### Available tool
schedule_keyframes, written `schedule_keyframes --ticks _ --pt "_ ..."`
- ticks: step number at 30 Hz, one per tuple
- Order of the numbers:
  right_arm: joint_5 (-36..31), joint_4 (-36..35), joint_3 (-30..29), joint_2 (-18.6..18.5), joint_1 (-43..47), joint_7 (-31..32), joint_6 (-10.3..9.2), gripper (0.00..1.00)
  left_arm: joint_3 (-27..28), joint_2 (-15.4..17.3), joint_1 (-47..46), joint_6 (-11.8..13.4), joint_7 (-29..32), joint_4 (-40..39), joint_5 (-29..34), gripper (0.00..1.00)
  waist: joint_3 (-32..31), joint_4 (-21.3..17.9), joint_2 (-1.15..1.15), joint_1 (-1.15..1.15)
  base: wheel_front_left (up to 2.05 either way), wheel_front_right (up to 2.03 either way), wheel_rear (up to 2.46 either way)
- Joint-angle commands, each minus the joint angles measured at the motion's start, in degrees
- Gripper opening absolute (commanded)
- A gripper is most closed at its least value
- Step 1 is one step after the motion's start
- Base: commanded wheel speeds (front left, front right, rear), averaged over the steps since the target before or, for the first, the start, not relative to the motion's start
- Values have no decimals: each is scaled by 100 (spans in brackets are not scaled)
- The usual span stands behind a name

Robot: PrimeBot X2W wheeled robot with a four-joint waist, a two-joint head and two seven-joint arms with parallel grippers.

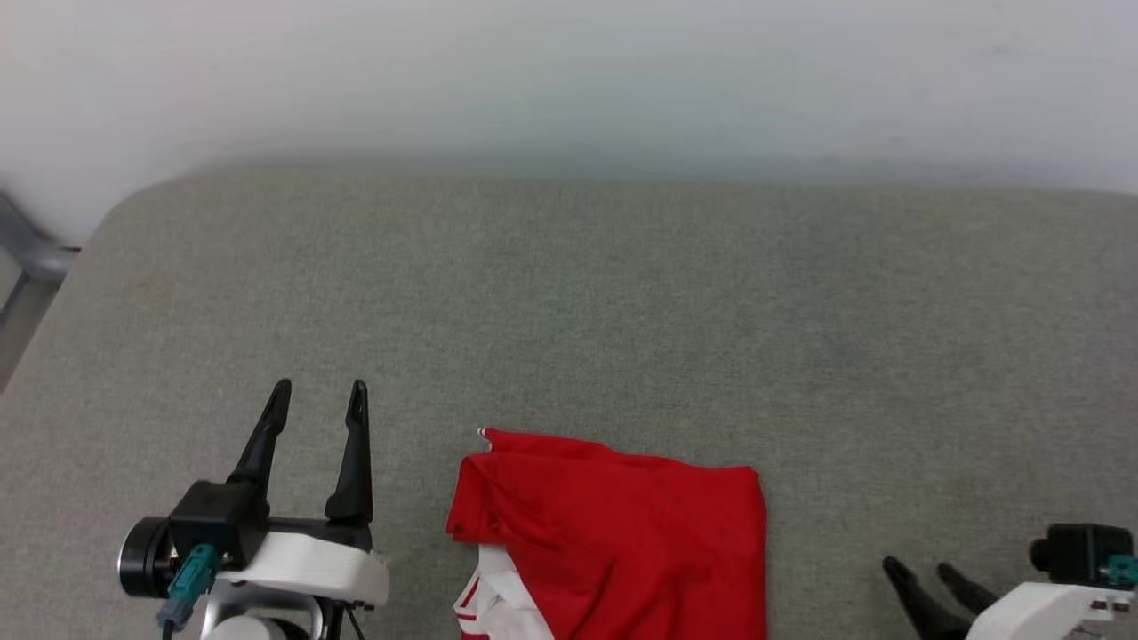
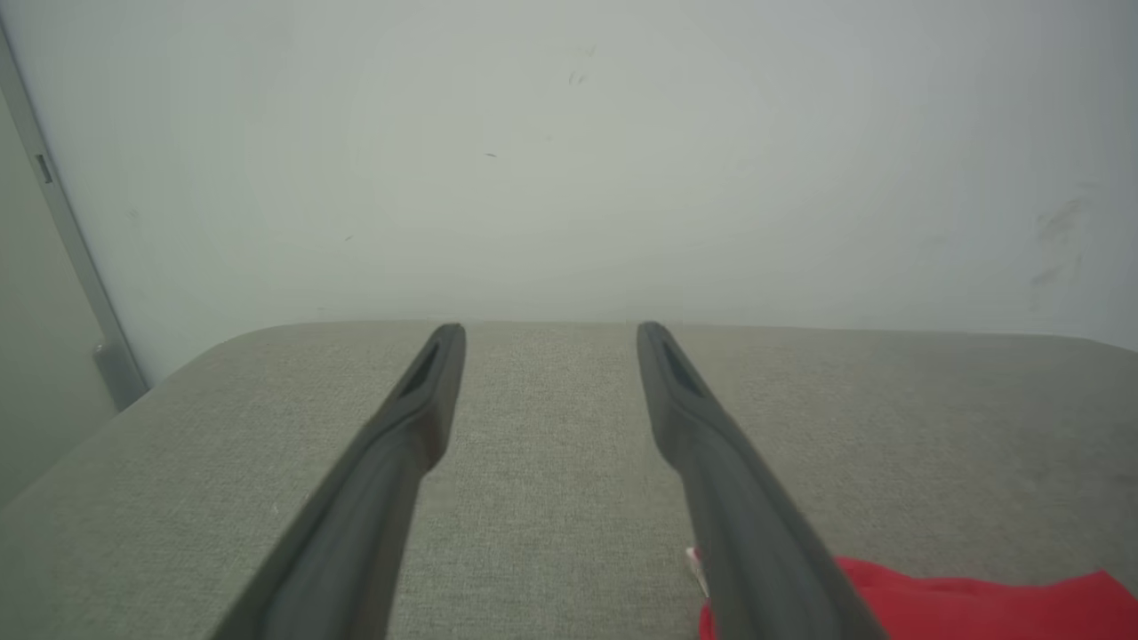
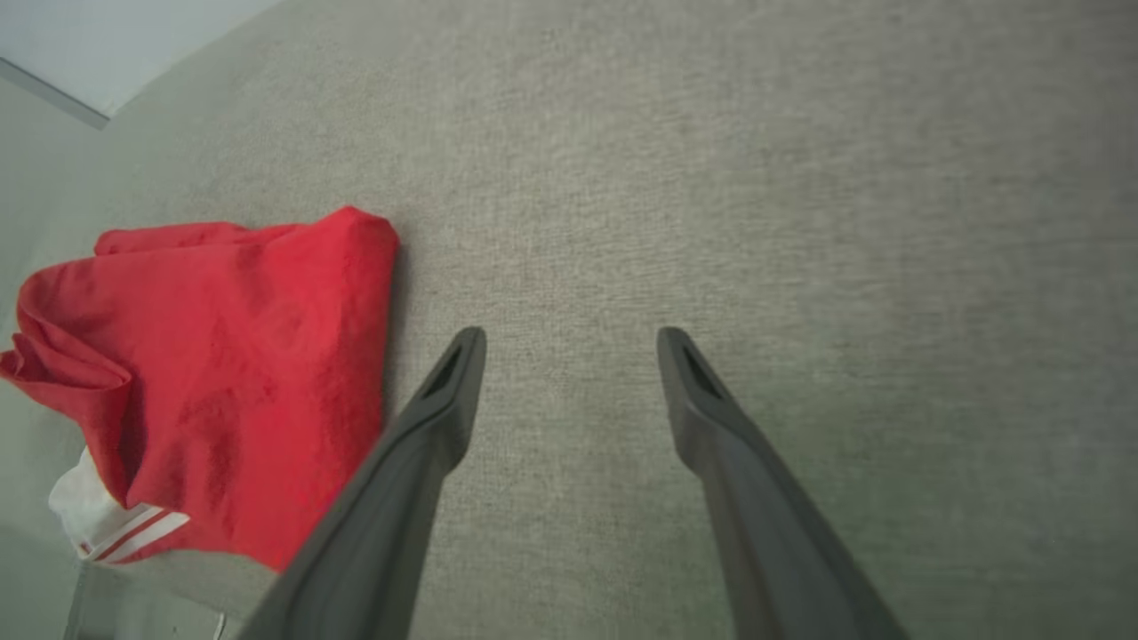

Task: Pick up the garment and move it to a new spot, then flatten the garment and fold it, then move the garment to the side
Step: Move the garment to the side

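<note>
My right gripper picks up the garment by its smooth folded edge (image 1: 755, 555) (image 3: 364, 352) next, to move the garment to a new spot.
The garment (image 1: 613, 533), red with a white striped sleeve edge at its lower left, lies folded in a compact bundle near the front edge of the grey-green table (image 1: 569, 293). It also appears in the right wrist view (image 3: 222, 373) and as a red corner in the left wrist view (image 2: 969, 604). My left gripper (image 1: 320, 396) stands open to the left of the garment, fingers pointing away, nothing between them (image 2: 549, 342). My right gripper (image 1: 920, 569) is open to the right of the garment, low near the front edge, empty (image 3: 569, 342).
A pale wall (image 1: 569, 80) runs behind the table's far edge. The table's rounded left corner (image 1: 116, 213) borders a grey frame piece (image 1: 27, 249). Bare fabric surface stretches beyond and to both sides of the garment.
</note>
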Motion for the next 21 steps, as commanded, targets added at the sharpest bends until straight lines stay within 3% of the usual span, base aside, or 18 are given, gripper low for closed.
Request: schedule_keyframes --ticks 1,6,19,20,21 --pt "25 6 47 -35 -76 38 -3 100 2 -16 -63 -28 -11 -27 20 100 224 140 0 -1 0 0 0" --pt "671 120 598 -221 -263 715 -2 100 -58 -109 -354 -51 -11 -127 69 100 651 401 0 -1 0 0 0" --pt "1504 945 1627 -393 -696 1156 -16 100 -60 -266 -766 -99 -11 -184 108 100 1273 789 0 -1 0 0 0" --pt "1500 1017 1669 -388 -723 1133 -19 49 -55 -271 -767 -103 -11 -172 116 100 1272 794 0 -1 0 0 0" --pt "1445 1084 1701 -394 -748 1094 -32 26 -51 -276 -769 -108 -11 -159 113 100 1268 798 0 -1 0 0 0"
